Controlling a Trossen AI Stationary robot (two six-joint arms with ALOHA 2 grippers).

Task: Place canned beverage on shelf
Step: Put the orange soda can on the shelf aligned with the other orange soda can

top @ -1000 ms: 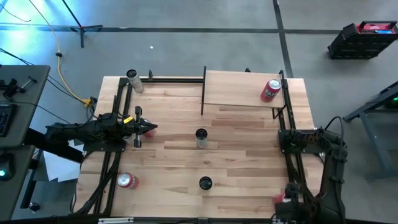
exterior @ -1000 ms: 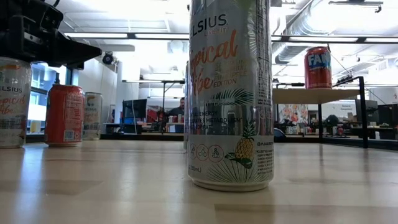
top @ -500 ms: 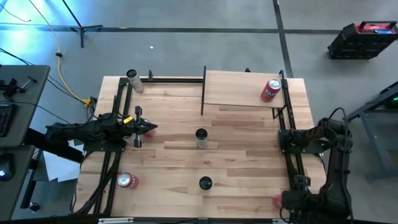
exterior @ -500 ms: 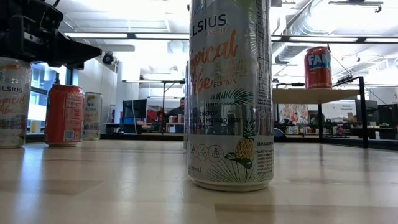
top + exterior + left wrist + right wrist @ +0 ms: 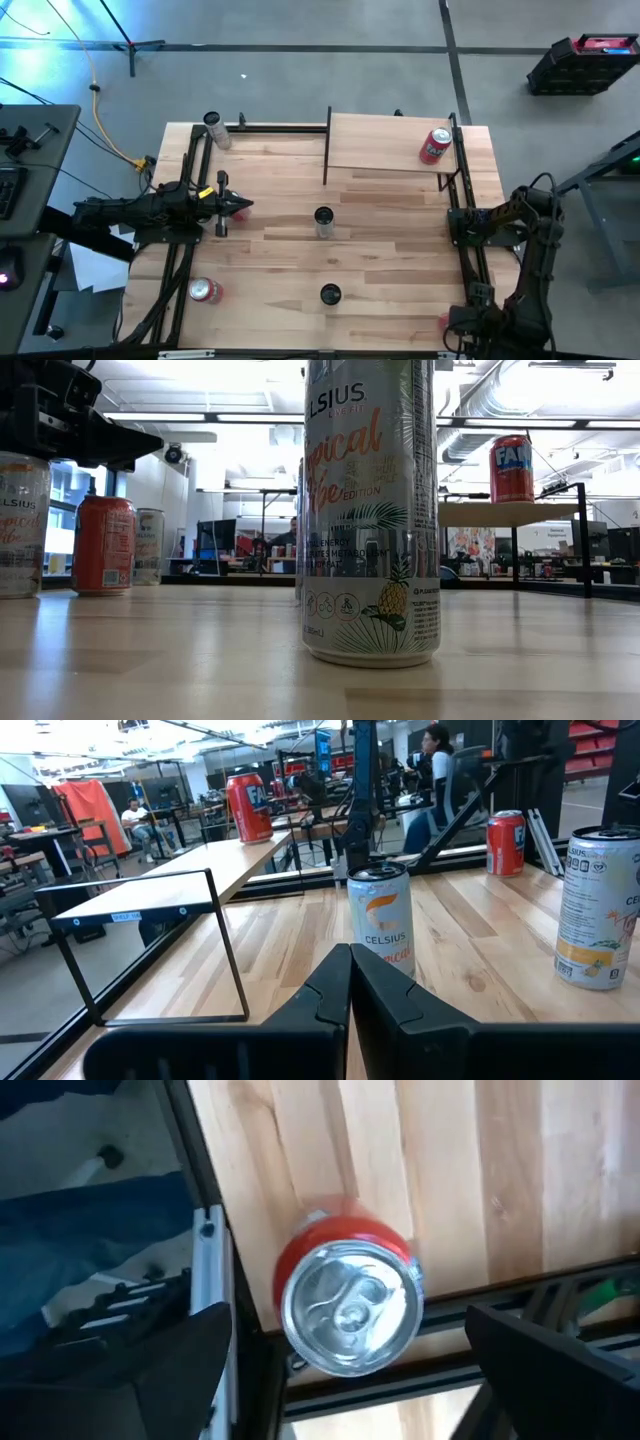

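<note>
The robot's right gripper will next grip the red can at the table's near corner by its side (image 5: 335, 1230), to place another beverage on the shelf.
The shelf (image 5: 385, 142) is a pale board on black uprights at the table's far right. A red can (image 5: 435, 145) rests on it, and it shows in the low view (image 5: 512, 468) standing on its base. Another red can (image 5: 348, 1305) stands at the table's near right corner. My right gripper (image 5: 345, 1380) is open above this can, with a finger on either side and clear of it. My left gripper (image 5: 240, 207) is shut and empty at the table's left, pointing at a silver can (image 5: 323, 222) standing mid-table (image 5: 382, 920).
A silver can (image 5: 330, 294) stands near the front edge and fills the low view (image 5: 370, 510). A red can (image 5: 205, 290) is at the near left and a silver can (image 5: 215, 128) at the far left. Black frame rails (image 5: 468, 250) run along the table's sides.
My right arm's upper links have swung toward the table's right edge, while its gripper end stays over the near right corner. The cans and my left arm have kept still.
</note>
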